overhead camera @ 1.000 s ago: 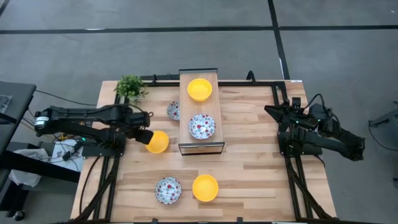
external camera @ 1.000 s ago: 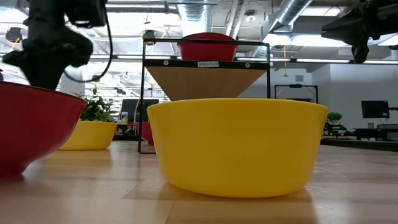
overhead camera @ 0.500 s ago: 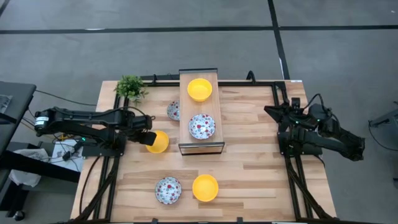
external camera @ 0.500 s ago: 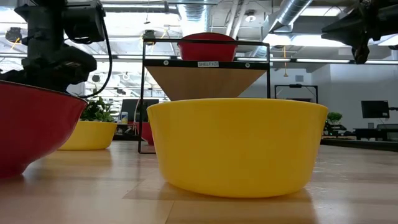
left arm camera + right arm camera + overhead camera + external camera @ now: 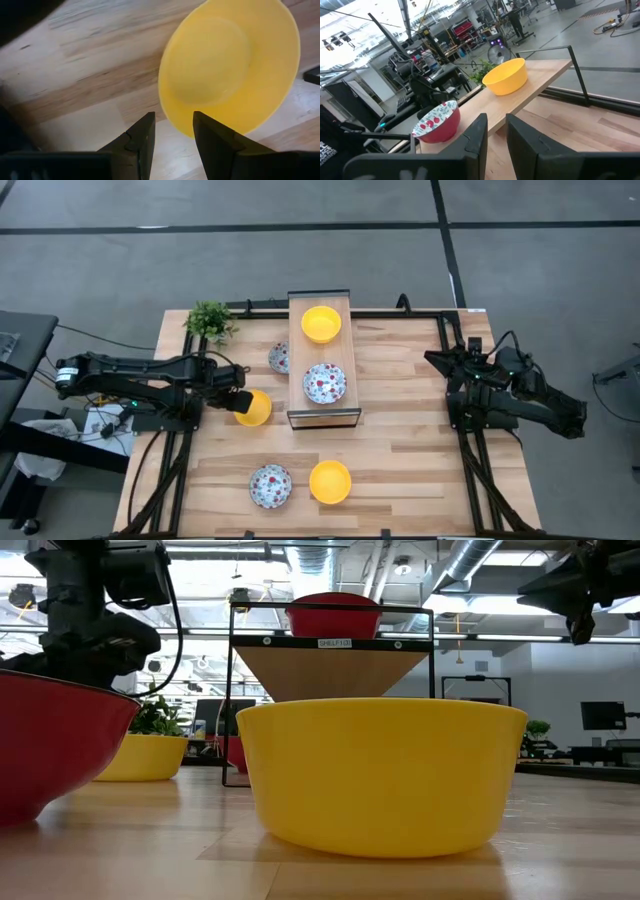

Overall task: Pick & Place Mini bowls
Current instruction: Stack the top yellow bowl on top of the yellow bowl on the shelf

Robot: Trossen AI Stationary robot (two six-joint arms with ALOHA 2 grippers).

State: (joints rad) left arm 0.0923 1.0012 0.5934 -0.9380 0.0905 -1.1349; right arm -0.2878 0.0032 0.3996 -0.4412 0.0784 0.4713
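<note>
My left gripper should grab the yellow mini bowl by its rim (image 5: 179, 125) next, and then place the bowl on the shelf.
A plain yellow mini bowl (image 5: 254, 409) rests on its base on the table left of the shelf (image 5: 296, 358). My left gripper (image 5: 173, 117) points down at its left rim, open, with the rim's near part (image 5: 181, 131) between the fingertips; I cannot tell whether they touch it. On the shelf sit a yellow bowl (image 5: 321, 323) and a floral bowl (image 5: 325, 383). Another floral bowl (image 5: 279, 358) stands on the table beside the shelf. A floral bowl (image 5: 271, 485) and a yellow bowl (image 5: 330, 481) stand near the front edge. My right gripper (image 5: 496, 120) waits level at the right, narrowly open, with nothing in it.
A small green potted plant (image 5: 209, 320) stands at the far left corner. The shelf's black frame (image 5: 232, 690) rises in the table's middle. Bare wood (image 5: 400, 440) lies between the shelf and the right arm's base.
My left gripper has come down toward the yellow bowl's left rim and tipped a little, staying open. The bowl has kept its place on the table.
</note>
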